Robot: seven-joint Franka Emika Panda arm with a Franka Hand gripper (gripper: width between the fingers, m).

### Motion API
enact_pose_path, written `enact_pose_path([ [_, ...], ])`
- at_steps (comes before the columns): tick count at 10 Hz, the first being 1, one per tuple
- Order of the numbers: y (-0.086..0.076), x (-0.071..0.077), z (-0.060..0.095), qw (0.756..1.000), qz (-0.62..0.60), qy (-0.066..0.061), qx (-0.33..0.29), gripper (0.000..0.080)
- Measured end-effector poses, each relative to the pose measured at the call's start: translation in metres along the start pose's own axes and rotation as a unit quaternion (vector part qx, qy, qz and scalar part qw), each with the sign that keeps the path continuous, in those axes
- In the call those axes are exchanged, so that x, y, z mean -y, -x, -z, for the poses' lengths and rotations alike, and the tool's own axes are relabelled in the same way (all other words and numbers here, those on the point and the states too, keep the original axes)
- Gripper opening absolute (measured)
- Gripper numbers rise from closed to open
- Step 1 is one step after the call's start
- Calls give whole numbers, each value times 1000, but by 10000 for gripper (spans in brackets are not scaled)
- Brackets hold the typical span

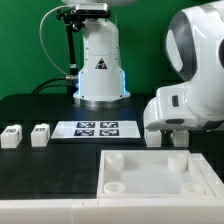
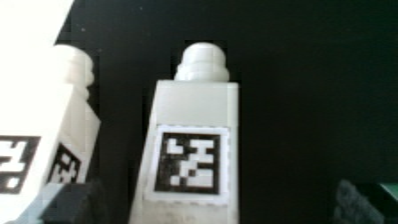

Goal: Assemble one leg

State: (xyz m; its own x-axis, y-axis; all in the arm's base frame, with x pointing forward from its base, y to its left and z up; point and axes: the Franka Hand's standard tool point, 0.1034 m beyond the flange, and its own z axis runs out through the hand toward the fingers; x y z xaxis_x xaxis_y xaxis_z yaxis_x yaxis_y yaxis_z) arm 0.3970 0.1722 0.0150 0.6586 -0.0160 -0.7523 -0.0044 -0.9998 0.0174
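The leg's rounded tip needs to stay free to go into the panel's corner socket. My gripper should next grab the leg by its tagged body (image 2: 189, 172).
In the wrist view a white leg (image 2: 196, 140) with a black-and-white tag lies between my gripper's (image 2: 206, 206) two dark fingertips (image 2: 363, 198), which stand apart on either side of it without touching. The gripper is open. A second leg (image 2: 54, 120) lies close beside the first. In the exterior view the gripper (image 1: 166, 133) hangs low at the right, just behind the panel, with white legs (image 1: 154, 138) partly hidden under the hand. Two more legs (image 1: 12, 135) (image 1: 40, 133) stand at the exterior view's left.
The large white square panel (image 1: 160, 178) with round corner sockets lies at the front right. The marker board (image 1: 97, 128) lies in the middle of the black table. The robot base (image 1: 100, 70) stands behind it.
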Motion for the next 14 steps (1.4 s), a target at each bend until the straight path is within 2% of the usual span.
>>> enact_pose_path([
  [2,0,1,-3,1000,0,1,2,649],
  [3,0,1,-3,1000,0,1,2,612],
  [4,0,1,-3,1000,0,1,2,612],
  [5,0,1,-3,1000,0,1,2,433],
  [6,0,1,-3,1000,0,1,2,433],
  [7,0,1,-3,1000,0,1,2,291],
  [11,0,1,-2,1000,0,1,2,291],
  [12,4,-3,3,1000,18,4,11,291],
  [13,14,-15,39,999,41,3,19,291],
  [14,21,-23,67,999,40,0,2,291],
])
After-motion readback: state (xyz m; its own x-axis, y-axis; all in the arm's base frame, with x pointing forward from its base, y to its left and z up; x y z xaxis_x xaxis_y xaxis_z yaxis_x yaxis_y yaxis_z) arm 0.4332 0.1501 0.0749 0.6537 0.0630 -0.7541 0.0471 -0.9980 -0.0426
